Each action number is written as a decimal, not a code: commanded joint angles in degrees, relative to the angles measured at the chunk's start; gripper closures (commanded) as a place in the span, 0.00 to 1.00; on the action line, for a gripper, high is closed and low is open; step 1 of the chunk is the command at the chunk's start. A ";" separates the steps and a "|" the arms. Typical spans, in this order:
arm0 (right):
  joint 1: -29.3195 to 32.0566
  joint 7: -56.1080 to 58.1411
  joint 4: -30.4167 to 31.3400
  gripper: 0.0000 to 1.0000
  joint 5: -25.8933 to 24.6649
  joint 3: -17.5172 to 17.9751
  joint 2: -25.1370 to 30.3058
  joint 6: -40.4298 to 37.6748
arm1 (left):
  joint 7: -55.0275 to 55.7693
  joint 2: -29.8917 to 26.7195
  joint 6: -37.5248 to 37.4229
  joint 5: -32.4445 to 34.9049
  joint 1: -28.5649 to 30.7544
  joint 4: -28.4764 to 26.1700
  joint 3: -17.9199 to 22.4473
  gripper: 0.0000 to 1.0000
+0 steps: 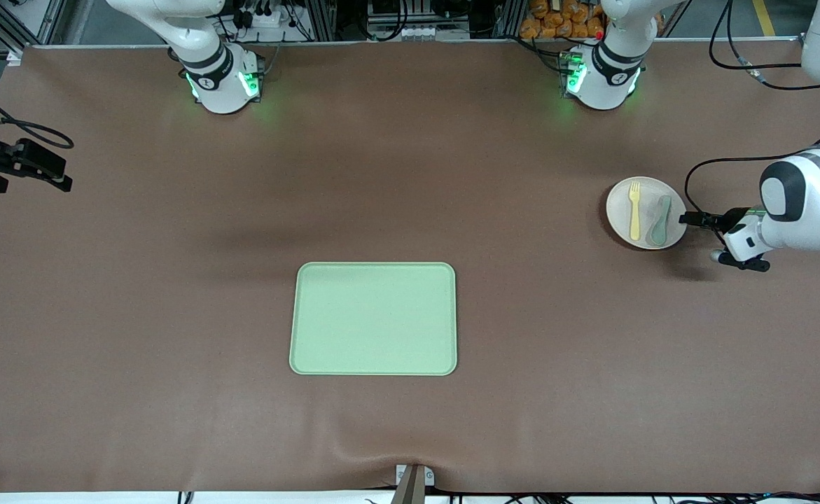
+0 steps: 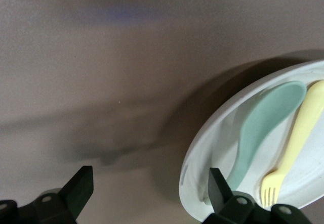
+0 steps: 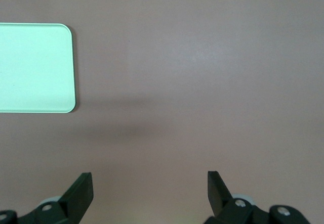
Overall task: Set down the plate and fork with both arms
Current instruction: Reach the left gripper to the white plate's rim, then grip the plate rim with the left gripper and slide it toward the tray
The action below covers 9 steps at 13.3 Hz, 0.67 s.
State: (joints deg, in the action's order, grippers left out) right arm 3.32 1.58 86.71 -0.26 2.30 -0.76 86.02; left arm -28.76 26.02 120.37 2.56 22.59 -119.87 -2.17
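I should next grab the plate's rim beside the spoon with my left gripper, to set the plate (image 1: 620, 210) with its fork onto the light-green tray (image 1: 373, 318).
The round cream plate (image 1: 620, 210) lies toward the left arm's end of the table. On it rest the pale-yellow fork (image 1: 635, 210) and a grey-green spoon (image 1: 659, 220), side by side. My left gripper (image 1: 700, 238) is low at the plate's edge and open. In the left wrist view one finger (image 2: 218, 186) stands over the plate (image 2: 202, 153) near the spoon (image 2: 258, 133), the other finger over bare table, so the rim sits between the jaws of the left gripper (image 2: 150, 178). The fork (image 2: 296, 143) lies beside the spoon. My right gripper (image 1: 65, 175) waits open and holds nothing at the right arm's end of the table.
A rectangular light-green tray (image 1: 373, 318) lies mid-table, nearer to the front camera than the plate. The right wrist view shows its corner (image 3: 35, 67) and brown mat under the right gripper (image 3: 150, 181). Both arm bases stand along the table's edge farthest from the camera.
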 commanded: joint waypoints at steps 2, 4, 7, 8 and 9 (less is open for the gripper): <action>1.33 0.88 -0.05 0.00 -0.10 1.04 0.15 -0.33 | 0.19 0.34 -0.31 0.86 -0.27 -0.10 -0.90 0.00; 1.33 0.88 -0.05 0.00 -0.01 0.96 0.15 -0.42 | 0.28 1.13 -0.31 0.86 -0.36 -0.19 -0.90 0.00; 1.33 0.88 -0.05 0.00 -0.01 1.04 0.15 -0.42 | 0.37 1.58 -0.31 0.78 -0.53 -0.45 -0.99 1.00; 1.33 0.88 -0.05 0.00 -0.01 1.04 0.15 -0.33 | 0.46 1.49 -0.31 0.78 -1.23 -0.45 -1.43 1.00; 1.33 0.88 -0.05 0.00 -0.10 1.04 0.15 -0.33 | 0.89 1.49 -0.40 0.78 -1.50 -0.54 -1.52 1.00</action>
State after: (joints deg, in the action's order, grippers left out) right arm 3.33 1.59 86.71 -0.26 2.32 -0.76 86.02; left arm -28.76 27.65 120.28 2.68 21.90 -120.06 -3.01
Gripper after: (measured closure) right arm 0.000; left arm 0.260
